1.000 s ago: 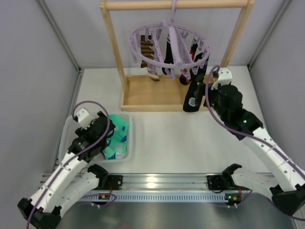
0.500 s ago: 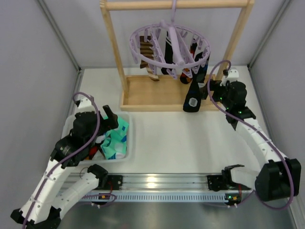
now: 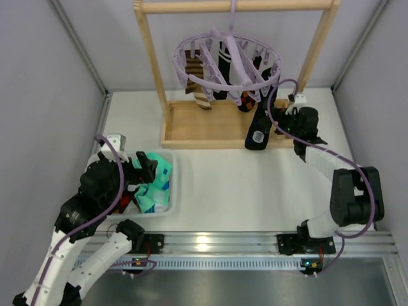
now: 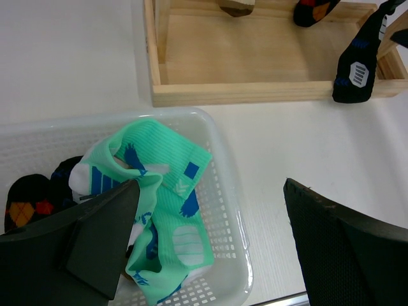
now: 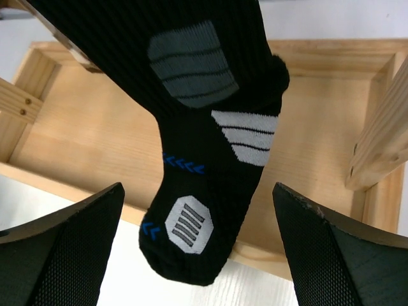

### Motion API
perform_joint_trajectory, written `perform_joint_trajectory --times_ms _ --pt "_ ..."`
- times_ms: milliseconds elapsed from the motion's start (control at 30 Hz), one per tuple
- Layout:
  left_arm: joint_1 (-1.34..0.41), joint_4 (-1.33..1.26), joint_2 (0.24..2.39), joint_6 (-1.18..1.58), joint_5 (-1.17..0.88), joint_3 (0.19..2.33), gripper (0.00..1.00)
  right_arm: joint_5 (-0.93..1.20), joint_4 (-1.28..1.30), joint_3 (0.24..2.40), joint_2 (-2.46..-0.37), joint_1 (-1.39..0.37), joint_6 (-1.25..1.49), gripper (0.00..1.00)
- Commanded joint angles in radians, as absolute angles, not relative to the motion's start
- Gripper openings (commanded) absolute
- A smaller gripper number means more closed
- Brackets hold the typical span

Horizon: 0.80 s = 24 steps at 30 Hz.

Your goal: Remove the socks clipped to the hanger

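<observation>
The long black sock should next be grabbed by its hanging toe end with my right gripper. That leaves the long black sock's clipped end clear to be taken off the hanger.
The lilac hanger hangs from the wooden rail with several socks clipped to it. A brown-striped one is on the left. A long black sock with white and grey patches hangs lowest. My right gripper is open just right of that black sock, whose toe shows between the fingers, ungripped. My left gripper is open above the basket. A mint-green sock and a black diamond-patterned sock lie below it in the basket.
The white mesh basket stands at the near left. The wooden frame's base tray lies under the hanger, with an upright post on the left and another close to my right gripper. Grey walls enclose both sides.
My right gripper moved down beside the hanging black sock and opened wider. My left arm pulled up and back from the basket, leaving the mint-green sock lying there.
</observation>
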<state>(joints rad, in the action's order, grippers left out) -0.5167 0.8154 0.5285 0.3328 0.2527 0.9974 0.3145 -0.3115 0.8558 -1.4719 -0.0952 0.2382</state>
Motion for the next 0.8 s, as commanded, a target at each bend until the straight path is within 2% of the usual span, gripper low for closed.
perform_joint_trajectory --times_ms 0,167,367,567,767 --pt "-0.515 0.798 0.508 0.307 0.256 0.992 0.98 0.337 -0.449 0.83 -1.519 -0.087 0.25 0.94" --pt "-0.515 0.798 0.497 0.308 0.244 0.992 0.98 0.432 -0.486 0.836 -1.601 -0.087 0.216 0.91" --pt "-0.515 0.798 0.494 0.311 0.222 0.991 0.98 0.43 -0.447 0.89 -1.666 -0.078 0.222 0.89" --pt "-0.515 0.798 0.488 0.316 0.215 0.989 0.98 0.46 -0.48 0.891 -1.718 -0.078 0.328 0.88" --pt "-0.515 0.798 0.486 0.319 0.212 0.989 0.98 0.54 -0.592 0.871 -1.781 -0.08 0.42 0.76"
